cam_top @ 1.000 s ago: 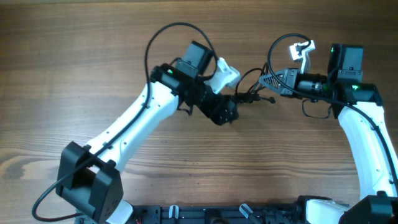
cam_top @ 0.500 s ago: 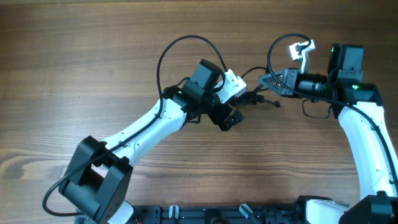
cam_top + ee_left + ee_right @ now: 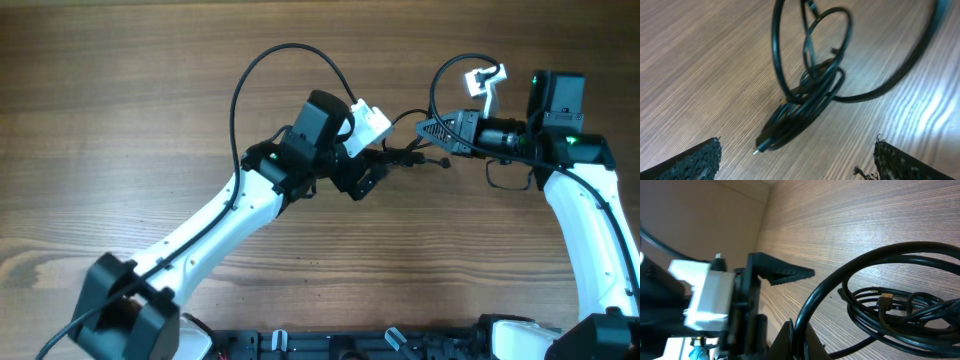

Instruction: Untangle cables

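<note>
My left gripper has the cable's plug end (image 3: pixel 388 157) (image 3: pixel 768 140) pointing toward it and should grab it next, leaving my right gripper's piece of cable free to pull apart and untangle the cables.
The cables (image 3: pixel 408 154) are a small black tangle above the wooden table between my two grippers. In the left wrist view the bundle (image 3: pixel 807 102) hangs above the table with loops standing up from it and a plug end (image 3: pixel 759 148) pointing toward me. My left gripper (image 3: pixel 368 176) (image 3: pixel 797 162) hovers just left of the tangle, open wide, with nothing between its fingertips (image 3: pixel 697 159). My right gripper (image 3: pixel 428 130) (image 3: pixel 801 341) is shut on one cable strand, which arcs up as a big loop (image 3: pixel 840 282) over the rest of the tangle (image 3: pixel 900 311).
The thick black wire of the left arm (image 3: pixel 262 62) loops over the table behind its wrist. The right arm's own wire (image 3: pixel 445 75) curls above its gripper. The left gripper's finger (image 3: pixel 782 272) shows in the right wrist view, close to the held loop.
My left arm swung and its wrist turned while staying next to the tangle, and its jaws opened a little wider. The right arm and its hold have not moved.
</note>
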